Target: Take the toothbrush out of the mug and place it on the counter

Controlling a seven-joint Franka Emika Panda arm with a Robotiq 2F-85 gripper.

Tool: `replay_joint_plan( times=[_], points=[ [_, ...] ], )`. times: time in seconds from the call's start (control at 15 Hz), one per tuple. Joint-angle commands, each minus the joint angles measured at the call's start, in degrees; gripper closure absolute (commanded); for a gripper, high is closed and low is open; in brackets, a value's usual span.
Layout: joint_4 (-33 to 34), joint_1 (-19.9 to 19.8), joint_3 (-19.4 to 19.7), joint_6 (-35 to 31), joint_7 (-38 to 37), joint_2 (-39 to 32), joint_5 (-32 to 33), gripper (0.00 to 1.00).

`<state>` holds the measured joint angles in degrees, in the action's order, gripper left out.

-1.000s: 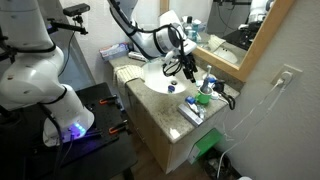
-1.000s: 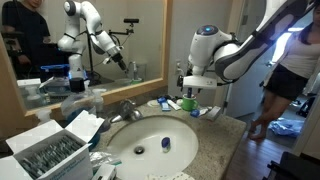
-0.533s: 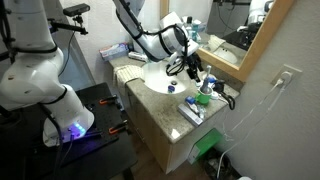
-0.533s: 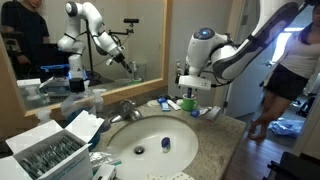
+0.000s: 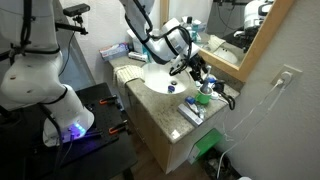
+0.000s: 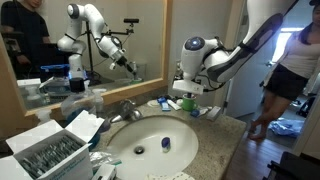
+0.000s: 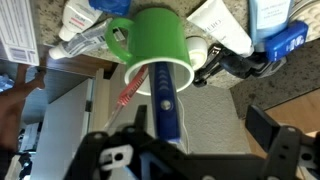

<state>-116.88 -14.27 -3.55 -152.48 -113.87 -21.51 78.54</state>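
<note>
My gripper is well enough placed to close on the blue handle next. The handle is between my fingers, and though it is much nearer to one of them than the other, that finger will push it toward the middle as they close.
The bright green mug stands on the beige speckled counter by the mirror wall and shows in both exterior views. The blue-handled toothbrush stands in it, handle sticking up out of the rim beside a thin red stick. My gripper hangs open just above the mug, and the blue handle lies between the fingers, close to one of them. In both exterior views the gripper is over the mug, which stands to the right of the white sink basin in the first and behind it in the second.
A blue-and-white box, white tubes, a blue bottle and a black cable crowd the mug. A faucet and an open box of items stand by the basin. A small blue object lies in the sink.
The arm has moved sideways and down, bringing the open gripper closer over the mug. The mug and toothbrush have not moved.
</note>
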Motion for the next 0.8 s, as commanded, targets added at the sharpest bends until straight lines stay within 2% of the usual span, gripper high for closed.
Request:
replay_joint_plan(
  times=[0.0,0.4,0.47,0.6,0.73],
  points=[
    [2.2,1.2,0.6,2.9,-3.5,-1.9,1.8,0.0],
    [3.1,1.3,0.8,3.7,-4.5,-2.6,2.1,0.02],
    [3.0,1.3,0.9,3.7,-4.5,-2.5,2.4,0.26],
    [3.0,1.4,1.0,3.9,-5.0,-2.3,3.2,0.31],
    [2.9,1.5,1.1,4.3,-6.4,-2.2,4.3,0.47]
  ],
)
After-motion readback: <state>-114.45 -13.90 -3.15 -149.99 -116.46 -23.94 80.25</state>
